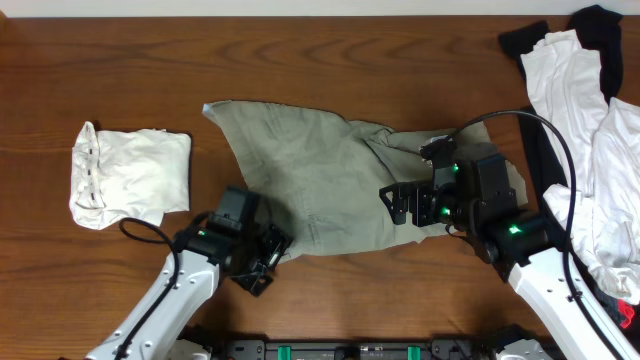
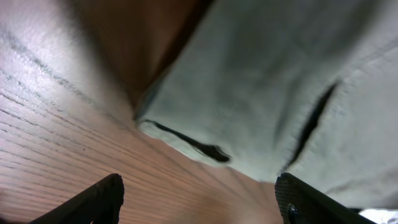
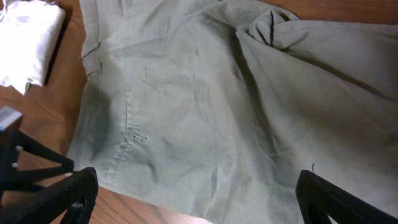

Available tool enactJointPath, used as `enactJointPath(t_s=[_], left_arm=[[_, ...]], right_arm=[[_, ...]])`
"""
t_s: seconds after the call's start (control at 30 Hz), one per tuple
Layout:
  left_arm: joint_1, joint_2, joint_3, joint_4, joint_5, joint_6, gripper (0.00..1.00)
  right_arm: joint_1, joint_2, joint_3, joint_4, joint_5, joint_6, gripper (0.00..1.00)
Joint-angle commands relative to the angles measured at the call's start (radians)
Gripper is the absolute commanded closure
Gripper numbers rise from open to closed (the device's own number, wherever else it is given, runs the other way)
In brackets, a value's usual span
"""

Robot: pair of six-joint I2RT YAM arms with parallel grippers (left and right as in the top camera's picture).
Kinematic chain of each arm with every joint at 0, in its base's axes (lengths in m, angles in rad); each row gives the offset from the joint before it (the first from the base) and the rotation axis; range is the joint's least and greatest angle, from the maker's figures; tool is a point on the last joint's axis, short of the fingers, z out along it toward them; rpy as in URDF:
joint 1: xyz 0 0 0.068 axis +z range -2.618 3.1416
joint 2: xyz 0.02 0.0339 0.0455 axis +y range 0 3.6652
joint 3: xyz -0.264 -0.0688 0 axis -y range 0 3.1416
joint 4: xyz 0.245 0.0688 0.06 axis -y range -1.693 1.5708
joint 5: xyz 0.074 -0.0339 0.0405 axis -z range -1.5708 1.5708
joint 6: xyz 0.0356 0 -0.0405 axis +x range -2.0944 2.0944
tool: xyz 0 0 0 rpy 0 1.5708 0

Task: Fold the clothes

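Observation:
I need to grab the khaki garment's near waistband corner [image 1: 287,252] [image 2: 189,144] with my left gripper next, so that both grippers can then lift and straighten the garment for folding.
A khaki garment [image 1: 320,175] lies spread and wrinkled in the middle of the table. It also shows in the left wrist view [image 2: 273,87] and in the right wrist view [image 3: 211,106]. My left gripper [image 1: 262,262] is open and empty, low over the wood by the garment's near left edge; its jaws [image 2: 199,199] frame bare table just short of the hem. My right gripper [image 1: 405,203] is open and empty above the garment's near right part; its jaws [image 3: 196,199] span the cloth's near edge.
A folded white garment [image 1: 128,173] lies at the left, also showing in the right wrist view [image 3: 28,37]. A pile of white and black clothes [image 1: 590,130] fills the right edge. Bare wooden table [image 1: 330,60] lies behind the khaki garment.

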Motion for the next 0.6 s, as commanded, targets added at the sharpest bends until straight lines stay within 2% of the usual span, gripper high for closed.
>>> enactJointPath(t_s=[0.0, 0.23, 0.37, 0.43, 0.5, 0.57], left_arm=[[-0.022, 0.023, -0.037, 0.033, -0.005, -0.099, 0.20], [-0.090, 0.085, -0.054, 0.200, -0.019, -0.127, 0.20], [-0.098, 0.141, -0.054, 0.214, -0.071, -0.144, 0.21], [-0.098, 0.164, -0.054, 0.214, -0.078, -0.144, 0.28], [-0.098, 0.180, -0.054, 0.215, -0.080, -0.144, 0.42], [-0.098, 0.184, -0.054, 0.215, -0.083, -0.143, 0.65]], right_arm=[[-0.007, -0.011, 0.014, -0.001, 0.007, -0.027, 0.01], [-0.007, -0.011, 0.014, -0.001, 0.007, -0.026, 0.01], [-0.007, -0.012, 0.014, -0.005, 0.007, -0.026, 0.01], [-0.007, -0.012, 0.014, -0.009, 0.007, -0.027, 0.01], [-0.008, -0.012, 0.014, -0.011, 0.007, -0.027, 0.01], [-0.008, -0.012, 0.014, -0.014, 0.007, -0.026, 0.01]])
